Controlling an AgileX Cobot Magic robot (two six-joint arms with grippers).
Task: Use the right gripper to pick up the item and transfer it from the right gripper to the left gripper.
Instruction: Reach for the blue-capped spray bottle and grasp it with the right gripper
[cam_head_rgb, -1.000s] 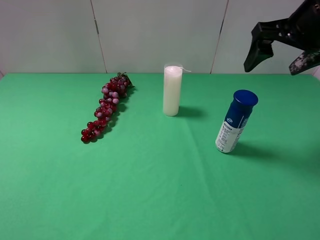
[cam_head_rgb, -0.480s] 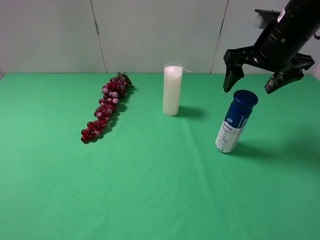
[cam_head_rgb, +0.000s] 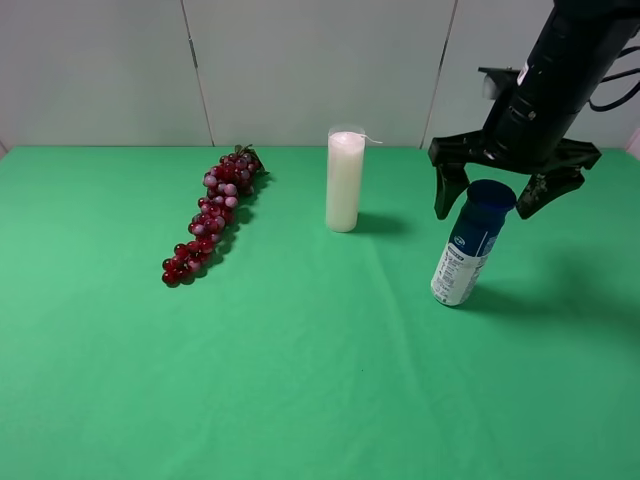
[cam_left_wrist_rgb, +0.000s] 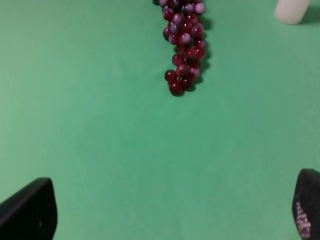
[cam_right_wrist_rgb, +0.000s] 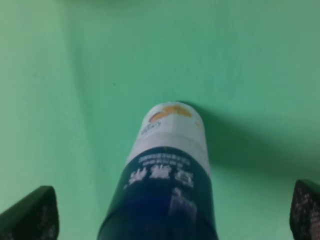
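Observation:
Next, my right gripper grips the bottle by its dark blue upper part (cam_head_rgb: 482, 215), which leaves the bottle's white printed lower body (cam_head_rgb: 459, 271) free for my left gripper.
The item, a bottle (cam_head_rgb: 470, 244) with a dark blue cap and a white printed lower body, stands upright on the green cloth at the right. My right gripper (cam_head_rgb: 492, 199) hangs open just above it, one finger on each side of the blue cap, not touching. The right wrist view looks down the bottle (cam_right_wrist_rgb: 167, 175) between the two fingertips (cam_right_wrist_rgb: 30, 215). My left gripper (cam_left_wrist_rgb: 170, 215) is open over bare green cloth; it is out of the exterior high view.
A white candle (cam_head_rgb: 344, 181) stands upright at the back middle, left of the bottle. A bunch of dark red grapes (cam_head_rgb: 212, 214) lies left of the candle. The green cloth (cam_head_rgb: 300, 370) covers the table up to a pale back wall.
My right gripper has come down and leftward from the upper right corner to straddle the bottle's cap. The bottle, candle and grapes have not moved.

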